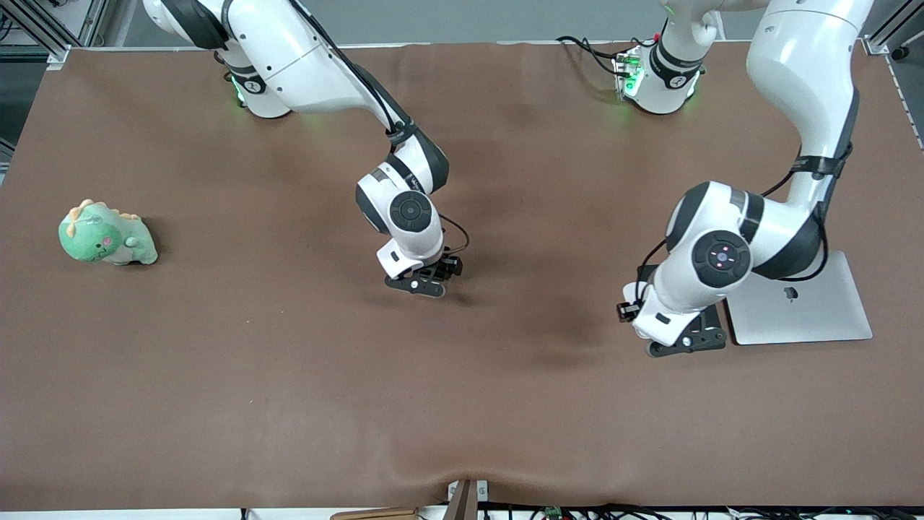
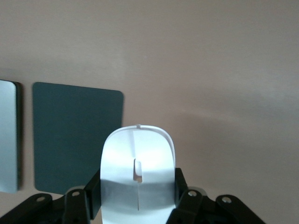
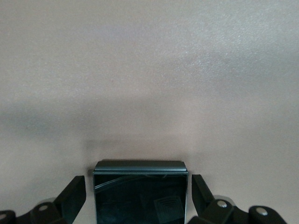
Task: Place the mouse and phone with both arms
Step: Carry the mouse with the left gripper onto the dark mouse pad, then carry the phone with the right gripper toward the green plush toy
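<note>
Both side edges of the black phone (image 3: 140, 198) have my right gripper's fingers low on either side of them, so my right gripper should close on the phone.
In the left wrist view my left gripper (image 2: 138, 189) is shut on the white mouse (image 2: 138, 151), its fingers pressing on both sides. In the front view this gripper (image 1: 686, 341) is raised over the brown table, beside the silver laptop, and the hand hides the mouse. In the right wrist view my right gripper (image 3: 139, 186) is open around the black phone (image 3: 140, 198), which lies flat on the table with a small gap at each finger. In the front view the right gripper (image 1: 424, 280) is low at the table's middle and hides the phone.
A dark grey flat pad (image 2: 77, 137) lies beside the closed silver laptop (image 1: 798, 300), whose edge shows in the left wrist view (image 2: 8, 135). A green dinosaur plush (image 1: 105, 235) sits toward the right arm's end of the brown table (image 1: 289, 375).
</note>
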Controlling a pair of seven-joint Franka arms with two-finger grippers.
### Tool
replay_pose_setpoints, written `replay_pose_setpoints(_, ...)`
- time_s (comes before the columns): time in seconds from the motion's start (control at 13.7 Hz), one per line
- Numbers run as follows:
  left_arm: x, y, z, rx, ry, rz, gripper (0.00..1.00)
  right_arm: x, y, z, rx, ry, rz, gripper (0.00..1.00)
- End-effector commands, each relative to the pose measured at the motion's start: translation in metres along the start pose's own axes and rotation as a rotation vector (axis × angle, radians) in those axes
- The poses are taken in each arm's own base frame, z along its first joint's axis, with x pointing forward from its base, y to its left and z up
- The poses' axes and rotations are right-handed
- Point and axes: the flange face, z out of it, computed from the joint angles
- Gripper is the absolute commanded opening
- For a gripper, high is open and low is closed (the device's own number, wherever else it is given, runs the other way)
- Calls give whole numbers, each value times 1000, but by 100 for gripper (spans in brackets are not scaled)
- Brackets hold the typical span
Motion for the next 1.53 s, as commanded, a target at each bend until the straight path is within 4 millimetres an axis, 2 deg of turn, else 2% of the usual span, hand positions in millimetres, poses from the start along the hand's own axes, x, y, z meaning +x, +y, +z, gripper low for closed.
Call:
replay_pose_setpoints(0.0, 0, -30, -2, 15, -12, 25, 45, 7, -1, 3, -3, 14, 22, 100)
replay_pose_setpoints(0.07, 3, -39, 0, 15, -16, 29, 45, 7, -1, 3, -3, 14, 28, 88)
replay_pose_setpoints(0.15, 5, -51, 6, 18, -27, 27, 45, 8, 0, 2, -1, 15, 43, 46)
replay_pose_setpoints(0.22, 9, -65, 12, 20, -36, 26, 45, 7, -1, 2, 1, 17, 57, 20)
replay_pose_setpoints(0.29, 11, -81, 18, 20, -47, 33, 45, 8, -1, 2, 9, 21, 72, 5)
replay_pose_setpoints(0.36, 13, -97, 26, 20, -57, 34, 45, 9, 0, 1, 11, 22, 75, 1)
replay_pose_setpoints(0.44, 14, -109, 31, 20, -66, 37, 45, 10, 0, -2, 8, 19, 77, 1)
replay_pose_setpoints(0.58, 12, -124, 42, 29, -79, 56, 45, 18, 6, -15, 12, 21, 87, 1)
replay_pose_setpoints(0.73, 8, -128, 54, 18, -70, 68, 45, 33, 24, -49, -20, -2, 105, 1)
replay_pose_setpoints(0.87, 6, -130, 68, 7, -58, 74, 45, 64, 59, -93, -24, -12, 94, 0)
replay_pose_setpoints(0.95, 5, -133, 76, -4, -48, 74, 45, 79, 81, -107, -37, -30, 80, 0)
replay_pose_setpoints(1.09, -2, -132, 91, -22, -27, 88, 45, 108, 131, -125, -54, -63, 79, 0)
replay_pose_setpoints(1.24, -3, -135, 107, -37, -24, 101, 45, 118, 177, -134, -60, -65, 126, 0)
replay_pose_setpoints(1.31, -2, -136, 115, -46, -25, 126, 45, 130, 208, -138, -63, -66, 166, 0)
replay_pose_setpoints(1.46, 1, -143, 127, -62, -15, 167, 45, 136, 255, -145, -62, -80, 88, 0)
